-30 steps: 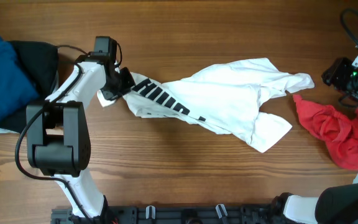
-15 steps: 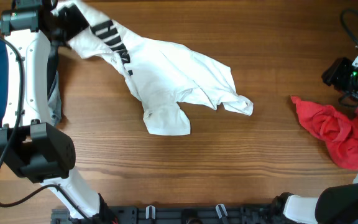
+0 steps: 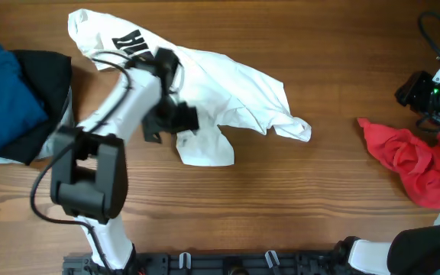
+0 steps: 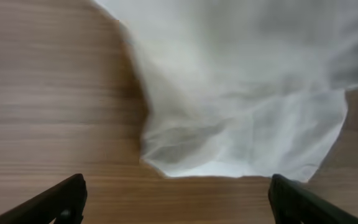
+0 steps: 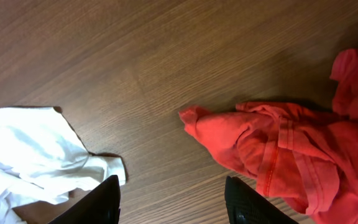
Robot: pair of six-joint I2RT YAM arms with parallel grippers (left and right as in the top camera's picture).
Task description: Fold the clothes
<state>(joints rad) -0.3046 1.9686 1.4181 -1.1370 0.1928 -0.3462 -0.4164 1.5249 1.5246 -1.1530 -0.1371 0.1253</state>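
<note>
The left gripper takes hold of the white T-shirt's near side by the sleeve flap (image 3: 203, 149) (image 4: 247, 146) next, leaving the flap's tip free to spread for folding.
The white T-shirt (image 3: 228, 84) lies crumpled across the left middle of the table, its black lettering (image 3: 132, 42) at the far left end. My left gripper (image 3: 173, 121) hovers over its near side by a sleeve flap (image 3: 203, 149). In the left wrist view that gripper (image 4: 178, 205) stands wide open over bare wood, with white cloth (image 4: 241, 112) just ahead of it. The red garment (image 3: 411, 160) is bunched at the right edge. My right gripper (image 5: 173, 202) is open above the wood between the red garment (image 5: 291, 149) and the shirt's tip (image 5: 36, 155).
A blue garment (image 3: 2, 95) lies on a black one (image 3: 44, 72) at the left edge. Bare wooden tabletop (image 3: 281, 198) runs along the near side. The right arm (image 3: 426, 92) sits at the far right with its cables.
The left gripper dragged the shirt's lettered end to the far left, let go, opened, and swung back over the shirt's middle. The right arm and red garment stayed still.
</note>
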